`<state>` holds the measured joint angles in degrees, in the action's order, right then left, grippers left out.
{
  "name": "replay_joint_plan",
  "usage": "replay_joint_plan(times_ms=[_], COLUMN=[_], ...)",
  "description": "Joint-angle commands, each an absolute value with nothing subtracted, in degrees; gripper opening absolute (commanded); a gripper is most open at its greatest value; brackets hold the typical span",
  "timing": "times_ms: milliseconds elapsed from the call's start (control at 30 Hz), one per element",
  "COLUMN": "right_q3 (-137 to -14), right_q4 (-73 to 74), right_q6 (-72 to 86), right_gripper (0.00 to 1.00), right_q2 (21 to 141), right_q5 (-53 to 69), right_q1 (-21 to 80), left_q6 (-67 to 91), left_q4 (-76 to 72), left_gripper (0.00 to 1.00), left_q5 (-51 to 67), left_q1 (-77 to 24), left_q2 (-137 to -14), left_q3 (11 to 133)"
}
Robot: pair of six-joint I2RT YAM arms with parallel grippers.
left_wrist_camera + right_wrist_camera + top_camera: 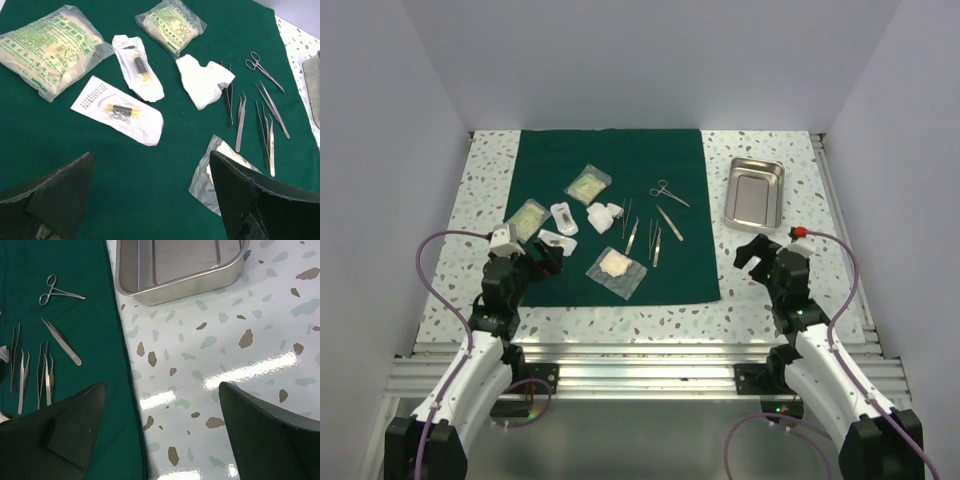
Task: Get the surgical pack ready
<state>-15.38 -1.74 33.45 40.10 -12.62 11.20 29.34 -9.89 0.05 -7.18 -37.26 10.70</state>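
My right gripper is going to grab the tweezers nearest the scissors-like forceps by the middle of their body [670, 223] [63, 343], so their tips stay free to enter the tray.
A dark green cloth [610, 215] lies flat on the speckled table. On it lie clear pouches [588, 184], two of them holding gloves, small white packets [119, 109], a loose white gauze wad [202, 82], several steel tweezers [240, 121] and small scissors-like forceps [669, 192]. A shiny steel tray [754, 192] stands empty on the table right of the cloth, and shows in the right wrist view [175, 265]. My left gripper [542, 257] is open and empty over the cloth's near left part. My right gripper [757, 252] is open and empty above the bare table, just right of the cloth's edge [122, 365].
White walls enclose the table at the back and both sides. An aluminium rail frame [640, 375] runs along the near edge by the arm bases. Purple cables [438, 260] loop beside each arm.
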Motion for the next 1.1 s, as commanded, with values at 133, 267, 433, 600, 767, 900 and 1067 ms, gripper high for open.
replay_joint_plan(times_ms=[133,267,433,600,767,900,1067], right_q3=[-17.31,-20.47,-30.83,-45.91,-62.03,-71.69,-77.33], right_q4=[-3.77,-6.59,-3.26,0.78,11.06,13.53,14.50], right_q6=[31.47,27.78,23.21,17.85,9.85,5.47,1.23], right_gripper=[0.98,0.84,0.86,0.80,0.63,0.61,0.60], right_q2=[43.23,48.42,60.09,74.85,93.29,102.02,108.54], right_q5=[-12.23,-4.05,-4.13,-4.04,-2.91,-0.71,-0.17], right_q1=[11.08,11.86,18.18,24.95,26.54,26.80,27.86], left_q6=[27.77,27.60,27.51,27.42,27.16,27.16,27.07], left_q4=[-13.36,-13.36,-13.45,-13.71,-13.71,-13.71,-13.89], left_gripper=[1.00,1.00,1.00,1.00,1.00,1.00,1.00], left_q5=[1.76,2.02,2.37,2.64,2.90,2.90,3.16], left_q1=[-7.21,-7.29,-7.47,-7.56,-7.65,-7.65,-7.65], left_q2=[-37.44,-37.27,-37.62,-38.23,-38.67,-38.85,-39.28], left_q3=[12.13,12.22,12.39,12.48,12.83,12.74,12.74])
